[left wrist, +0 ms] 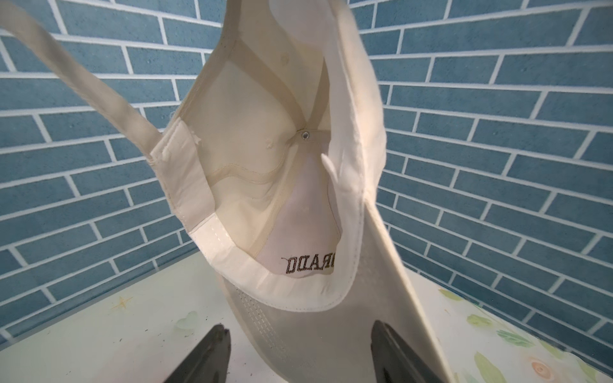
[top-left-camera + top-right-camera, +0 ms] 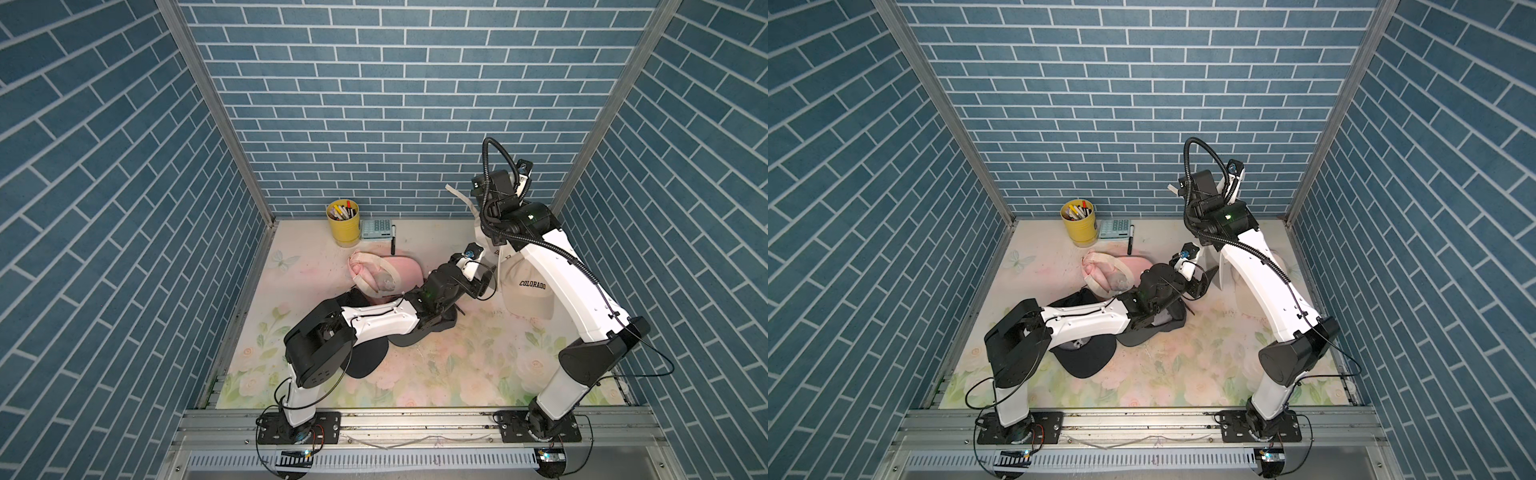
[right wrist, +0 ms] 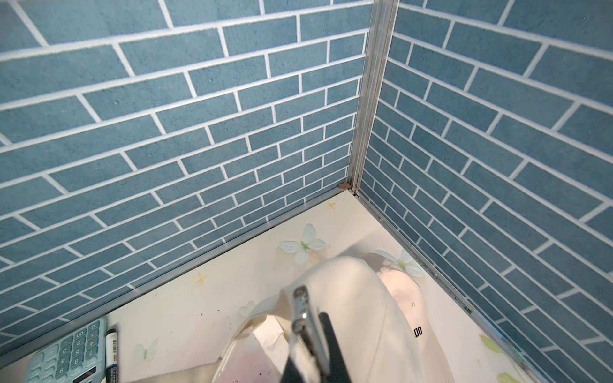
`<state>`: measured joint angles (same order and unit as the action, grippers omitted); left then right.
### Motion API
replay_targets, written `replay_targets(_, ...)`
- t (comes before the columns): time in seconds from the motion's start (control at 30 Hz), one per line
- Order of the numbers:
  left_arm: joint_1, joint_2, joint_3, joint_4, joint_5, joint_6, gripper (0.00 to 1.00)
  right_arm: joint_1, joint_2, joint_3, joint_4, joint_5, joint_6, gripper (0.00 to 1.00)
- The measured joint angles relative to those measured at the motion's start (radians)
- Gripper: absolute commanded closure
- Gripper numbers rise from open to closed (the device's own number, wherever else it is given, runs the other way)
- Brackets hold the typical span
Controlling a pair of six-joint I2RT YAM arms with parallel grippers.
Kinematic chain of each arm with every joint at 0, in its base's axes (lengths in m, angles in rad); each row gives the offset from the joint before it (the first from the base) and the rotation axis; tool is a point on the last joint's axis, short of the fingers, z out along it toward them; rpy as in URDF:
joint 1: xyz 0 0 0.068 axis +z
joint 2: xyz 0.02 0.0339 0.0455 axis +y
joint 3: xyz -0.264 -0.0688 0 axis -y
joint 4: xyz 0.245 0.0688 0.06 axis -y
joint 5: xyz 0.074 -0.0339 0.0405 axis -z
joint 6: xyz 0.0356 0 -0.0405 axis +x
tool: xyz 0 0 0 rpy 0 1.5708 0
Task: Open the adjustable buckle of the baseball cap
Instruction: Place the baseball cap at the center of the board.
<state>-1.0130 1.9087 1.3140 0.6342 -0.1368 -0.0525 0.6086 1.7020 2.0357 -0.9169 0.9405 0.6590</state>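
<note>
I should lay the opened cream baseball cap on the tabletop, my left gripper on its brim (image 1: 331, 331), the cap's buckle and strap free.
A cream baseball cap (image 2: 528, 291) lettered COLORADO hangs in the air at the right rear, brim down. High above the table, my right gripper (image 3: 315, 348) is shut on its metal buckle (image 3: 302, 308), and in a top view it (image 2: 482, 193) stands near the back wall. The loose strap (image 1: 83, 76) trails off to one side, its end (image 2: 456, 194) showing next to that gripper. My left gripper (image 1: 298, 351) is open just below the cap's hollow inside (image 1: 248, 149), with the brim (image 1: 331, 331) lying between its fingers (image 1: 212, 351). In both top views it (image 2: 486, 282) (image 2: 1204, 282) sits left of the hanging cap.
A pink cap (image 2: 386, 274) lies behind the left arm, and black caps (image 2: 365, 361) lie under it. At the back stand a yellow cup of pens (image 2: 343, 226), a calculator (image 2: 376, 229) and a marker (image 2: 393, 241). Brick-patterned walls close in three sides.
</note>
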Motion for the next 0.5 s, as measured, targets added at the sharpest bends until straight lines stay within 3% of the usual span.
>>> replay_targets(0.3,0.000,-0.093,-0.111,0.087,0.091,-0.022,0.29,0.002,0.011,0.008,-0.027,0.027,0.010,1.00)
replay_targets(0.5,-0.002,-0.084,-0.060,0.071,0.153,-0.023,0.29,0.003,0.037,0.045,-0.043,0.032,0.010,1.00)
